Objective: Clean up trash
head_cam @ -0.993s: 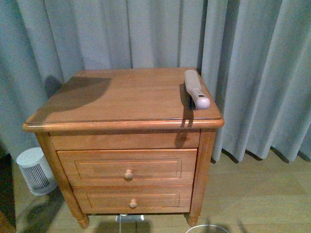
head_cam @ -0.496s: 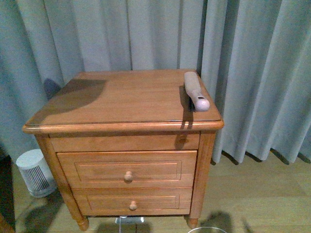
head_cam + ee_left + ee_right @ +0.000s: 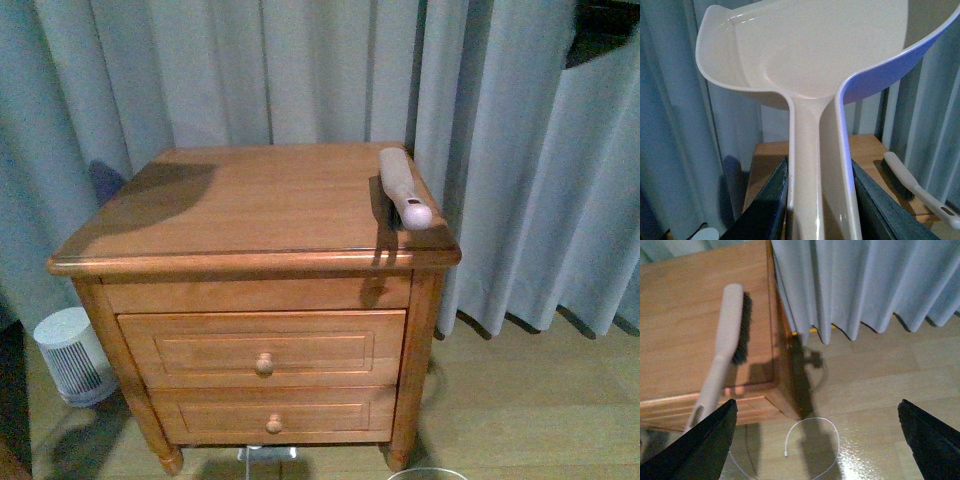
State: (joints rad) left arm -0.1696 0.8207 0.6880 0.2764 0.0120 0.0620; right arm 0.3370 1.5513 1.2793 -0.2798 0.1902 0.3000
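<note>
The robot's right gripper will next grab the brush by its pale handle. The brush can then sweep trash into the dustpan.
My left gripper (image 3: 818, 170) is shut on the handle of the beige-pink dustpan (image 3: 810, 55) and holds it up in the air with its scoop toward the curtain, above the wooden nightstand (image 3: 865, 147). My right gripper (image 3: 816, 405) is open and empty, over the wooden floor beside the nightstand's right side (image 3: 680, 315). No white wad of trash shows in any view. The nightstand top (image 3: 250, 200) in the front view bears only a brush (image 3: 403, 185).
The pale brush lies along the nightstand's right edge (image 3: 727, 335) and also shows in the left wrist view (image 3: 912, 182). Grey curtains (image 3: 520, 150) hang behind. A white ribbed appliance (image 3: 70, 352) stands on the floor at the left. A white cable (image 3: 812, 437) lies on the floor. A dark shape (image 3: 605, 30) shows at the upper right.
A dark shape has come into the front view's upper right corner. The nightstand sits slightly lower in the picture than a second ago. The brush has not moved.
</note>
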